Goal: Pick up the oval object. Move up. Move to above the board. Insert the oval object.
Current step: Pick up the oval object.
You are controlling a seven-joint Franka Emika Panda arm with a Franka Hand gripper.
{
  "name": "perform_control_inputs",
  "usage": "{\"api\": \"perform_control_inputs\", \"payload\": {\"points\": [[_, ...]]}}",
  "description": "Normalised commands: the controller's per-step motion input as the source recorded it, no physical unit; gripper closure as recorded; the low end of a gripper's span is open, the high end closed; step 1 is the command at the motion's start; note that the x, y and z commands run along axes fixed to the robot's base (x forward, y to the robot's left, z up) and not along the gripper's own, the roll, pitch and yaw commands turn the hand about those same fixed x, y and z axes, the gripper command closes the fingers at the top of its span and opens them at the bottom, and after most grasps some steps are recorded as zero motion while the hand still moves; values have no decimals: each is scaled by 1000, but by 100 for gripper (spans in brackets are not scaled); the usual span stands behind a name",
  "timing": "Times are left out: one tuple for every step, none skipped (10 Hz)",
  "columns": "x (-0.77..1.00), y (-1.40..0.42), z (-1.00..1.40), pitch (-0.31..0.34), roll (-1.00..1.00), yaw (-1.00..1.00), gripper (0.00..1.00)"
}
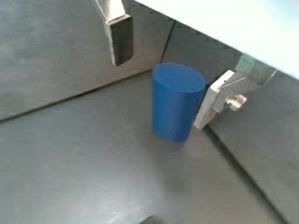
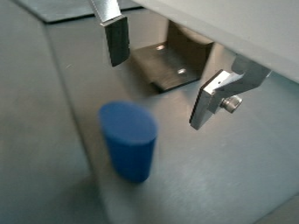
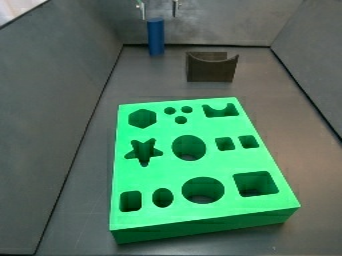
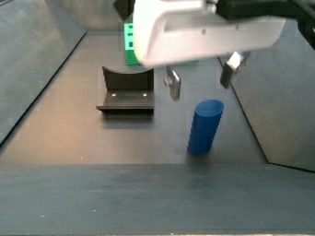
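My gripper should next grab the blue oval object by its upper end, so the object's lower end stays free to go into the board.
The oval object is a smooth blue upright peg standing on the dark floor at the far end of the bin, also seen in both wrist views and a side view. My gripper hangs just above the peg's top, open and empty, with its silver fingers spread wider than the peg. It shows in both wrist views and at the top of a side view. The green board with many cut-out holes lies in the near middle of the floor.
The dark L-shaped fixture stands beside the peg at the far end, also in a wrist view and a side view. Grey bin walls rise on all sides. A strip of the board shows behind the gripper body.
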Motion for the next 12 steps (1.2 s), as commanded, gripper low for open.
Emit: {"api": "perform_control_inputs", "payload": {"points": [[0, 400, -363, -27, -204, 411, 0], [0, 394, -394, -47, -197, 414, 0], [23, 0, -51, 27, 0, 94, 0], [-57, 0, -337, -76, 0, 177, 0], [-89, 0, -649, -86, 31, 269, 0], [-103, 0, -629, -84, 29, 257, 0], [-43, 83, -203, -27, -3, 197, 0], [0, 0, 0, 0, 0, 0, 0], [0, 0, 0, 0, 0, 0, 100], [0, 0, 0, 0, 0, 0, 100], [0, 0, 0, 0, 0, 0, 100], [0, 0, 0, 0, 0, 0, 100]]}}
